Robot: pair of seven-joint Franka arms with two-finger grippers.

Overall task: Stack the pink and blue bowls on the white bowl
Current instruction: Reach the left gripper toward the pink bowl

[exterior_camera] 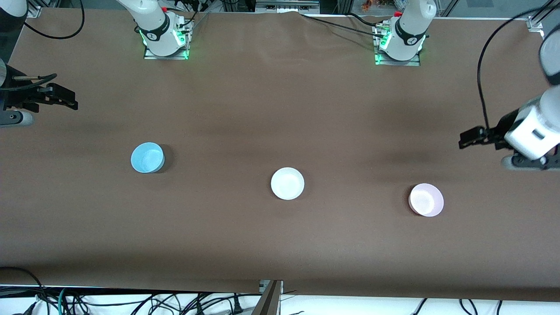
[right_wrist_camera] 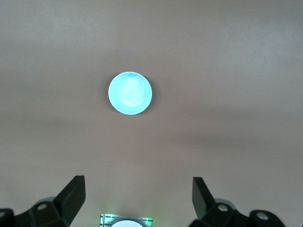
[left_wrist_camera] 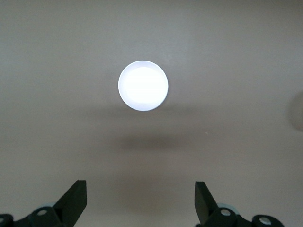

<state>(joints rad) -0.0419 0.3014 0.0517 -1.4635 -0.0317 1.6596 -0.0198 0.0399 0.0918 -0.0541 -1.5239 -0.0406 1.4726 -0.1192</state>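
The pale pink bowl needs to be stacked on the white bowl (exterior_camera: 287, 183). My left gripper will grab the pale pink bowl by its rim (exterior_camera: 442, 200) next.
The white bowl (exterior_camera: 287, 183) sits mid-table. The light blue bowl (exterior_camera: 147, 157) stands toward the right arm's end and also shows in the right wrist view (right_wrist_camera: 130, 92). The pale pink bowl (exterior_camera: 426, 200) lies toward the left arm's end, a little nearer to the front camera; in the left wrist view it (left_wrist_camera: 143, 86) looks washed out, almost white. My left gripper (exterior_camera: 468, 138) is open and empty, up in the air at the left arm's end of the table. My right gripper (exterior_camera: 65, 98) is open and empty, up in the air at the right arm's end.
The brown table cover (exterior_camera: 280, 109) carries only the three bowls. The right arm's base (exterior_camera: 164, 39) and the left arm's base (exterior_camera: 400, 41) stand along the table's robot-side edge. Cables (exterior_camera: 131, 302) lie below the table's front edge.
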